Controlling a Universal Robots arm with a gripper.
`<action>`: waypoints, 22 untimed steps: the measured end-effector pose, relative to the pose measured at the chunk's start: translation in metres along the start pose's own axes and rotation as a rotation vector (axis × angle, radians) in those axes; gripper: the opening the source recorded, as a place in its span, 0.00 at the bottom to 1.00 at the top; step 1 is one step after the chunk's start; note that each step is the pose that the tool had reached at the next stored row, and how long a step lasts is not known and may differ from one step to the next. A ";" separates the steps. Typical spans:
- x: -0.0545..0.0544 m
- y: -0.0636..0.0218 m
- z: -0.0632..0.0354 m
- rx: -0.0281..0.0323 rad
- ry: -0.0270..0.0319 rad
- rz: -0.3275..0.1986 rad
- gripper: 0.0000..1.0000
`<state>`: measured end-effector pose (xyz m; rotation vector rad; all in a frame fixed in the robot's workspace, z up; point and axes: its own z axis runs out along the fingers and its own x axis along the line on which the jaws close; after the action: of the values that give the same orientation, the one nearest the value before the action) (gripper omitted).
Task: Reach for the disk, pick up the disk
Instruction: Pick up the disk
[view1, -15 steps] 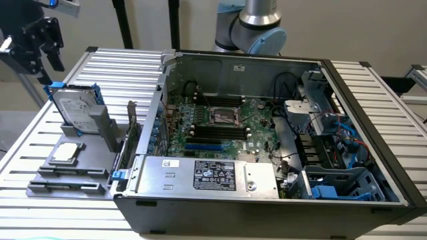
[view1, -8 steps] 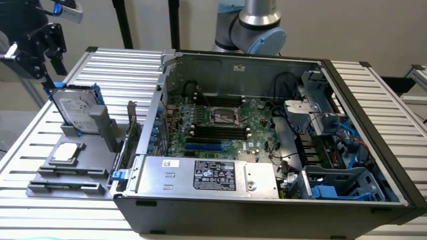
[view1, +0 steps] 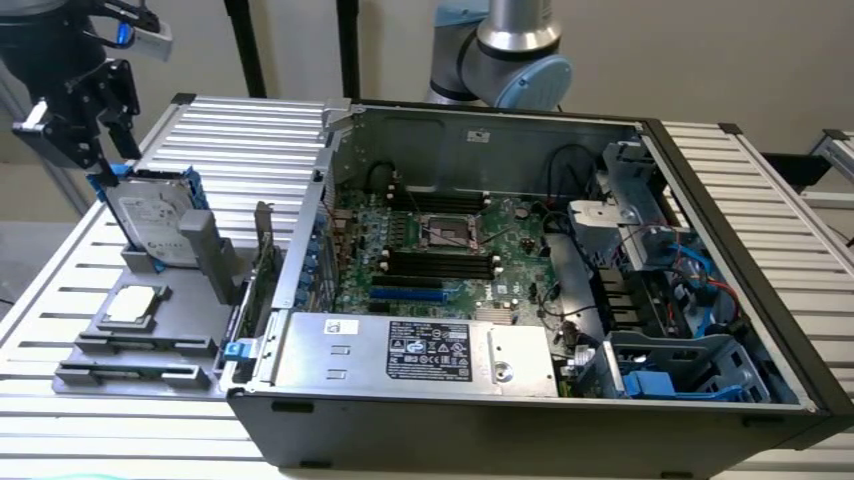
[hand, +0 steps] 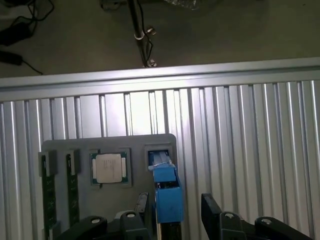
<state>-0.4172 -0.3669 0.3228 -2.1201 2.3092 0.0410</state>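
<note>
My gripper should lower first and then close on the bar, because my fingers are high at the disk's blue bar (view1: 110, 176), with a wide gap beside it.
The disk (view1: 150, 215), silver-grey with a white label and blue rails, stands on edge in a slot of the grey holder tray (view1: 134, 375) at the exterior view's left. My black gripper (view1: 104, 165) hangs right over its top edge. In the wrist view the disk's blue rail (hand: 167, 197) runs between my two fingers (hand: 211, 210). The gripper (hand: 175, 205) is open. One finger sits close beside the rail, and a gap shows between the rail and the other finger.
A small square silver chip (hand: 108, 167) lies in the grey tray (hand: 60, 150), beside two green memory sticks (hand: 48, 195). An open computer case (view1: 534, 430) with a motherboard (view1: 441, 240) and silver power supply (view1: 414, 350) stands on the slatted metal table (view1: 761, 180).
</note>
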 end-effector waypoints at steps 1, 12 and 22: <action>0.000 0.0000 0.0018 -0.0001 0.0001 0.000 0.54; 0.001 0.0004 0.0210 -0.0006 0.0004 -0.028 0.54; 0.002 0.0029 0.0279 -0.0012 0.0008 -0.056 0.54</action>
<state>-0.4208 -0.3684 0.2949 -2.1843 2.2496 0.0412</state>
